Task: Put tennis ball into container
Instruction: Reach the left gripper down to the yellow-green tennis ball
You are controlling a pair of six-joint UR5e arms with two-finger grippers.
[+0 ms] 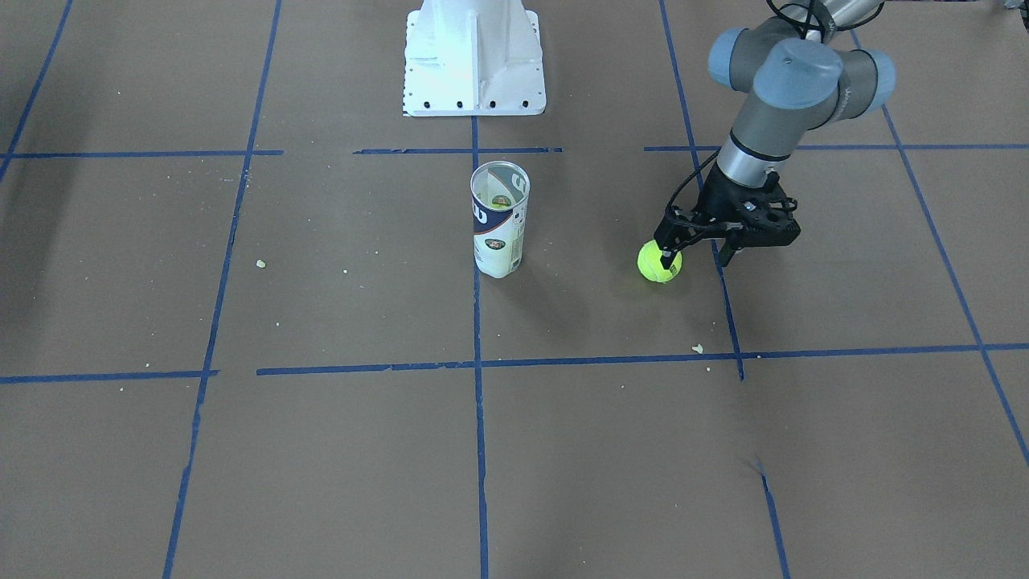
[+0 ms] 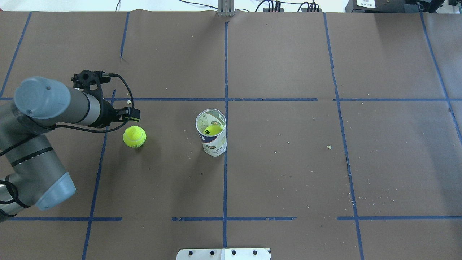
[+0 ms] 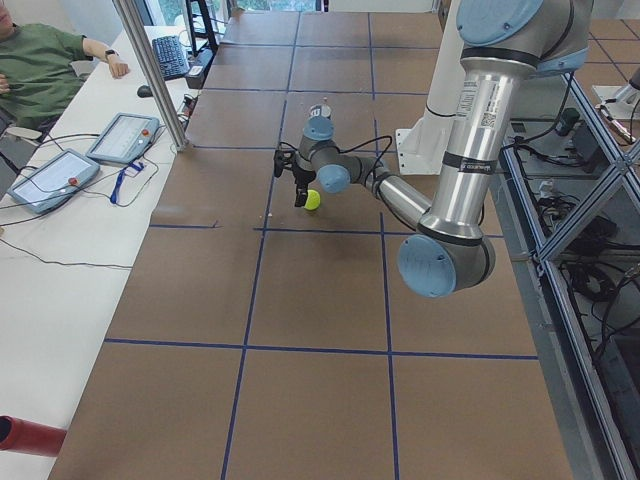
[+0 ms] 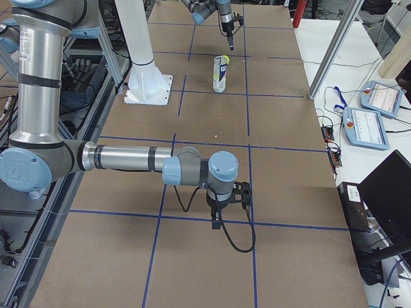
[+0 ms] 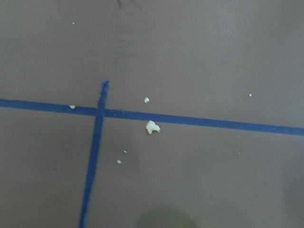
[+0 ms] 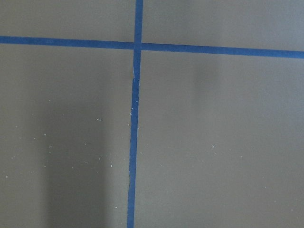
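Note:
I will drop the yellow-green tennis ball into the container (image 1: pixel 499 221), so next I will grab it with my left gripper around its round body (image 1: pixel 653 264).
The tennis ball (image 1: pixel 659 263) rests on the brown paper, also seen from above (image 2: pixel 134 137) and from the side (image 3: pixel 312 200). My left gripper (image 1: pixel 696 257) hangs low right beside it, open; one fingertip (image 1: pixel 666 258) overlaps the ball's edge and the ball lies outside the jaws, on the container's side. The container (image 1: pixel 499 221) stands upright at mid-table (image 2: pixel 213 136) with another yellow ball (image 2: pixel 212 130) inside it. The left wrist view shows only a blurred green patch (image 5: pixel 164 221) at its bottom edge. My right gripper (image 4: pixel 217 221) hovers far away over bare paper, open.
The white pedestal base (image 1: pixel 474 60) stands behind the container on the robot's side. Blue tape lines (image 2: pixel 225 99) grid the paper, with small crumbs (image 2: pixel 328 147) scattered about. An operator and tablets (image 3: pixel 125 135) sit beyond the table's long edge.

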